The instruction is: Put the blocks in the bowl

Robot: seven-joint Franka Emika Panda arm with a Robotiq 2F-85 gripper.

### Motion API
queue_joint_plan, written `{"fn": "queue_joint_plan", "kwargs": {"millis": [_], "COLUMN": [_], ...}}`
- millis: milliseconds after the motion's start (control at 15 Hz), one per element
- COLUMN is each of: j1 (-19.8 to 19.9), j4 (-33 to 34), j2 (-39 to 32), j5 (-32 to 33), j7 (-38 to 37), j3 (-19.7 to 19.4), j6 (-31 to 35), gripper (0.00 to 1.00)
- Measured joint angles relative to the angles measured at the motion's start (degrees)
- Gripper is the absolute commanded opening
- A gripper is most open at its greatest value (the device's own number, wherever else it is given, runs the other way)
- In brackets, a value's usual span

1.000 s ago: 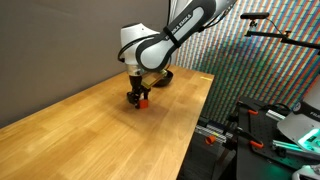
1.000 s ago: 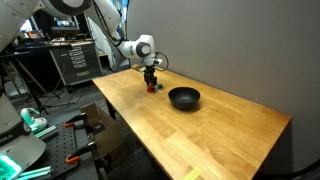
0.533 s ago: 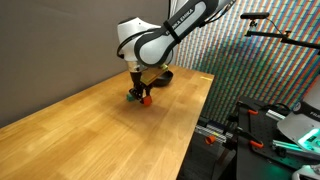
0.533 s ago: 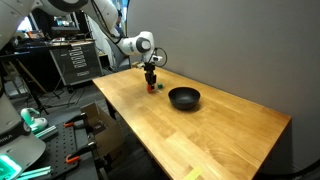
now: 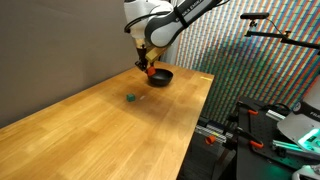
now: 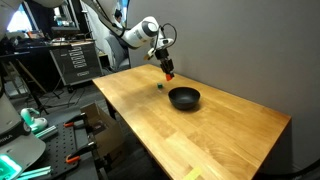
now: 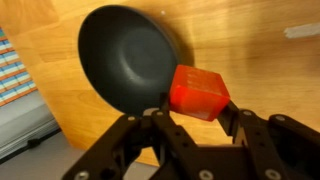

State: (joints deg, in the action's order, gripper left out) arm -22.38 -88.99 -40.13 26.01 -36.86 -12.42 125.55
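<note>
My gripper should keep holding the red-orange block and move about 8 cm to the right first, until it's over the bowl's opening. The block is still short of the opening and would fall beside the bowl if my gripper opened now.
My gripper (image 7: 196,112) is shut on the red-orange block (image 7: 198,90) and holds it in the air. In both exterior views the block (image 5: 151,69) (image 6: 169,75) hangs above the table, a little short of the black bowl (image 5: 160,76) (image 6: 184,97). In the wrist view the bowl (image 7: 125,55) lies below and up-left of the block. The green block (image 5: 130,98) (image 6: 160,86) lies on the wooden table (image 5: 110,130), apart from the bowl.
The table stands against a grey wall. Beyond its edge are racks, cables and equipment (image 5: 270,120). A cart with drawers (image 6: 75,62) stands behind the table.
The gripper has lifted the red-orange block off the table and moved it toward the bowl. The green block stays where it was.
</note>
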Motion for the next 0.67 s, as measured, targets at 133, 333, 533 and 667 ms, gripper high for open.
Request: {"fn": "queue_joint_plan", "kwargs": {"millis": [133,333,533,667], "j1": [0.4,1.9,3.6,4.1], "j4": [0.0,-0.1,-0.5,-0.8], "j2": [0.4,0.4,0.4,0.4], "j5": [3.5,6.8,7.4,7.4], "j7": [-2.1,-4.9,-5.8,-5.9], "j3": [-1.5,-2.6,-2.3,-1.4], "j6": [0.3,0.6,1.2,2.1], "gripper": [0.24,0.75,0.96,1.0]}}
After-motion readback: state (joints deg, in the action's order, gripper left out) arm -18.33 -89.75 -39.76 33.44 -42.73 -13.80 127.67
